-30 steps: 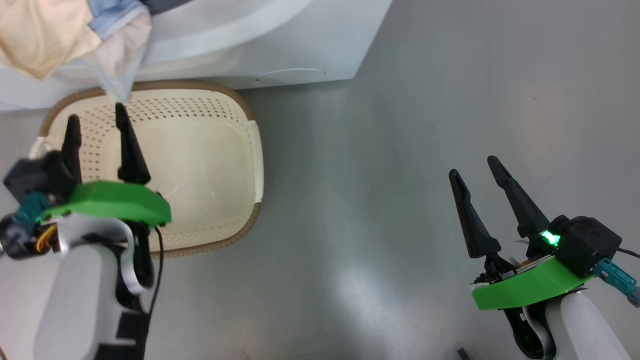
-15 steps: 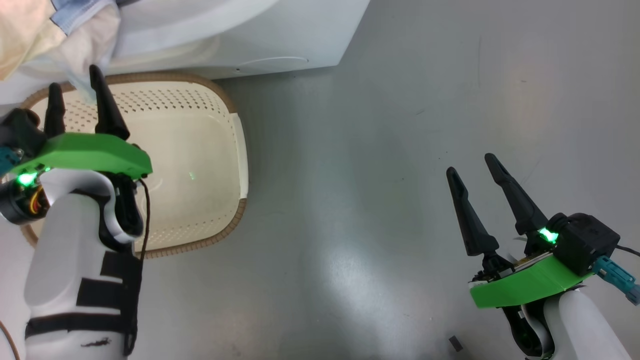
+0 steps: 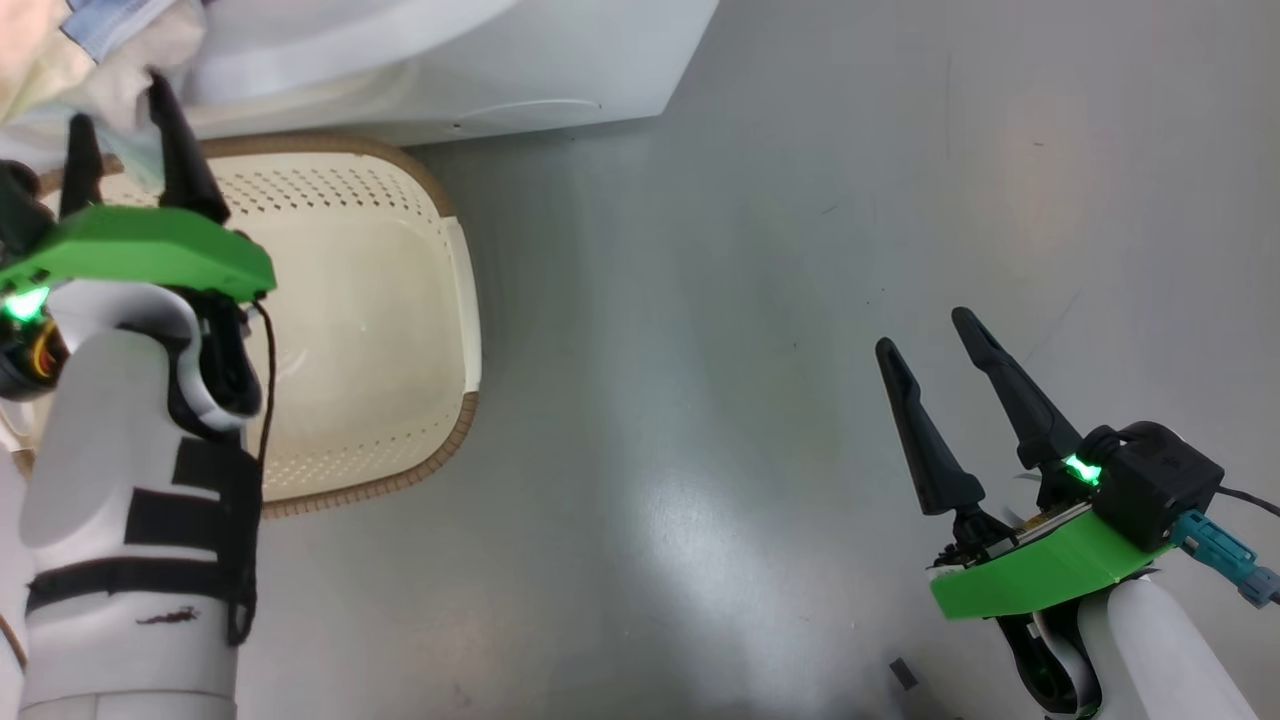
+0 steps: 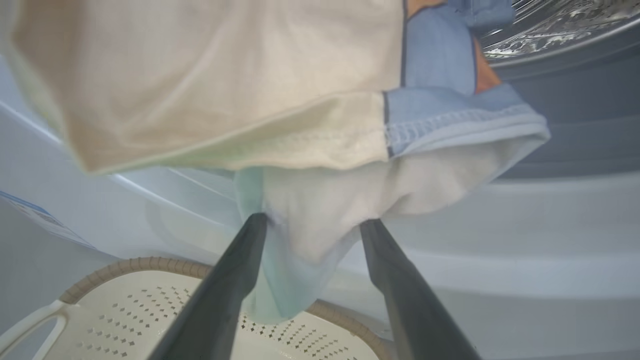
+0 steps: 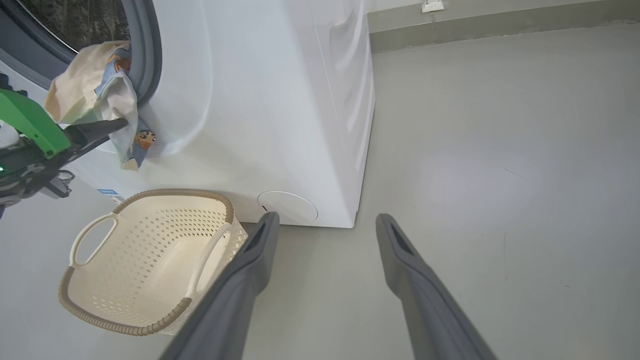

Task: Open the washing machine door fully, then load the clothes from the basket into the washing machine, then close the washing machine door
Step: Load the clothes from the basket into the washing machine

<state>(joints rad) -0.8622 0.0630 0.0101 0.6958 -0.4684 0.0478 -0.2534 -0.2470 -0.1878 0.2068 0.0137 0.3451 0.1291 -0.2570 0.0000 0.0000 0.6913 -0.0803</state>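
Note:
I need to grab the clothes [image 3: 60, 60] next with my left gripper by their lowest hanging fold [image 3: 134, 134]. It hangs loose and narrow, while the cream cloth above it spreads wide.
The clothes [image 4: 225, 85], cream cloth with light blue printed fabric, hang out of the washing machine [image 5: 275, 100] opening over its white front. My left gripper [image 4: 312, 225] is open, its fingertips on either side of the lowest hanging fold. From the head view, the left gripper [image 3: 118, 100] reaches up to the clothes [image 3: 60, 60] above the basket [image 3: 450, 300]. The cream basket [image 5: 150, 250] stands empty on the floor against the machine's front. My right gripper [image 3: 923, 330] hangs open over bare floor to the right, holding nothing. The washing machine door is out of view.
The steel drum [image 4: 550, 25] and grey gasket [image 5: 145, 50] show behind the clothes. A small blue label [image 4: 35, 215] sits low on the machine's front. Grey floor [image 5: 500, 175] stretches to the right of the machine, up to a wall skirting [image 5: 500, 25].
The head camera has shifted. My left gripper has risen from over the basket to the hanging fold of the clothes. The right gripper has stayed where it was.

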